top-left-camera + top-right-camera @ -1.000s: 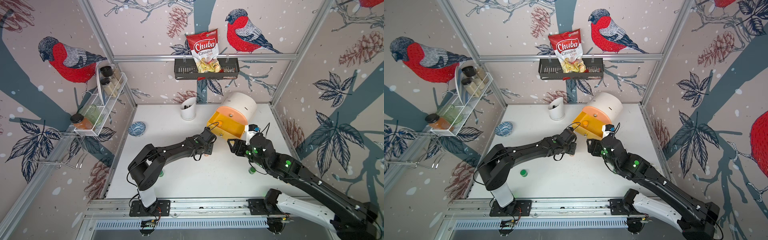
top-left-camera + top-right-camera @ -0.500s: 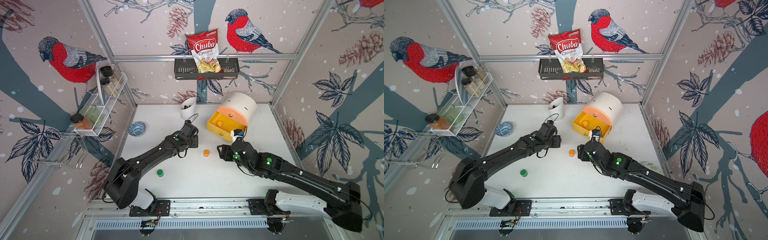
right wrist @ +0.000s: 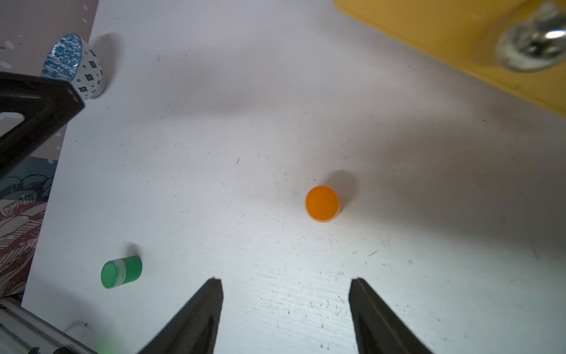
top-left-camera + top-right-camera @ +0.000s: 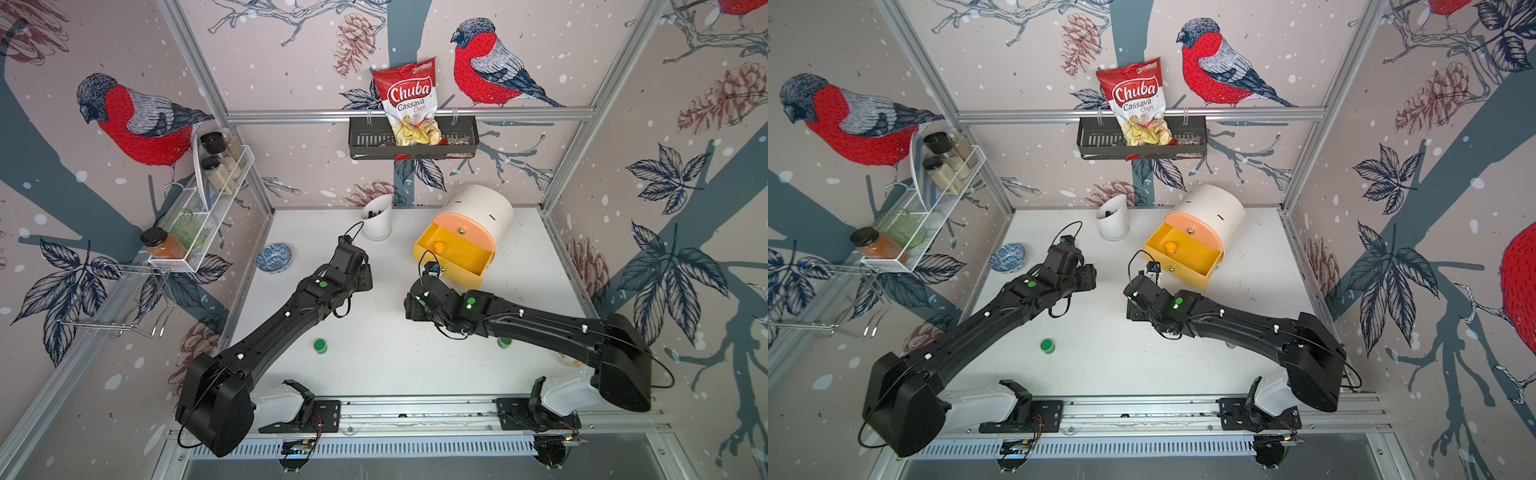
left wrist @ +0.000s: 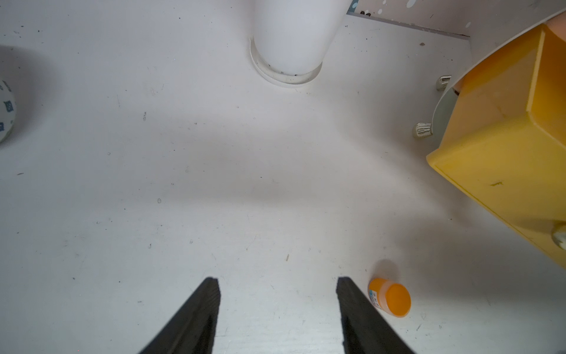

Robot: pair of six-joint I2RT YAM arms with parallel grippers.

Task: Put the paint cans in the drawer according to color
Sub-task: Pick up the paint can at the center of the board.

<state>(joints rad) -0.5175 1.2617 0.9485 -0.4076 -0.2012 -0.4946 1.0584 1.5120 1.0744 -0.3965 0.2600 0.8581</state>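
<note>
My right gripper is going to pick up the standing orange can next by its sides near its top, so its base stays free for the drawer.
The drawer chest is a white barrel with its yellow drawer pulled out. One orange paint can lies inside it, seen in both top views. A second orange can stands on the table just ahead of my open, empty right gripper; the arm hides it in both top views. That can sits just outside one finger of my open, empty left gripper. A green can stands alone near the front. Another green can peeks from under the right arm.
A blue patterned bowl sits at the table's left edge. A white slant-topped holder cup stands at the back, left of the chest. A wire shelf with jars hangs on the left wall, and a chip bag hangs in a black basket at the back.
Both grippers have drawn back from the open yellow drawer, each a little to the left. The right gripper has come over the orange can on the table, its jaws a little wider.
</note>
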